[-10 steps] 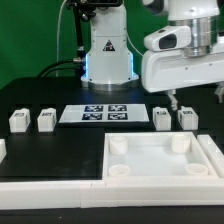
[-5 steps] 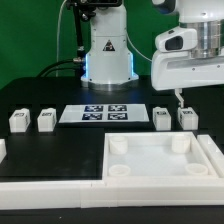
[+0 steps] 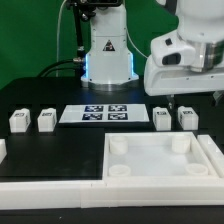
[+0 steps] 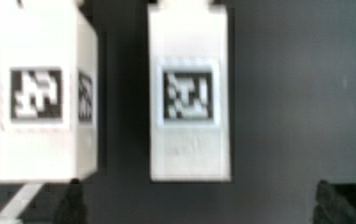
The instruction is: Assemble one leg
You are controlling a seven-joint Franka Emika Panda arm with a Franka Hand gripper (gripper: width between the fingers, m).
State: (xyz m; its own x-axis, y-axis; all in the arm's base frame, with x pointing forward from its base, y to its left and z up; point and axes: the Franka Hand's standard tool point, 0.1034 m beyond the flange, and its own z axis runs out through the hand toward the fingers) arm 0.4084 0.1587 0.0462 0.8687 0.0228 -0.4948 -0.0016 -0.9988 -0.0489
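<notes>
My fingers are still above the white leg [image 3: 188,118], so it is too early to close. My gripper lowers first, then closes on the leg.
Four small white legs with tags lie on the black table. Two are at the exterior view's left [image 3: 19,121] [image 3: 46,120] and two at its right [image 3: 163,118] [image 3: 187,117]. My gripper [image 3: 174,102] hangs just above the right pair. In the wrist view two legs [image 4: 193,100] [image 4: 42,100] lie below me, tags up. My gripper [image 4: 201,205] is open and empty; its dark fingertips [image 4: 50,203] show on either side of the nearer leg's end, not touching it.
The large white panel [image 3: 210,150] with round corner sockets lies in front of the right legs. The marker board [image 3: 100,113] lies between the two leg pairs. The robot base [image 3: 107,50] stands behind it. A white border piece [image 3: 50,186] runs along the front.
The hand shifted slightly to the exterior view's right, then came back left and now sits tilted over the right pair of legs. The legs and panel have not moved.
</notes>
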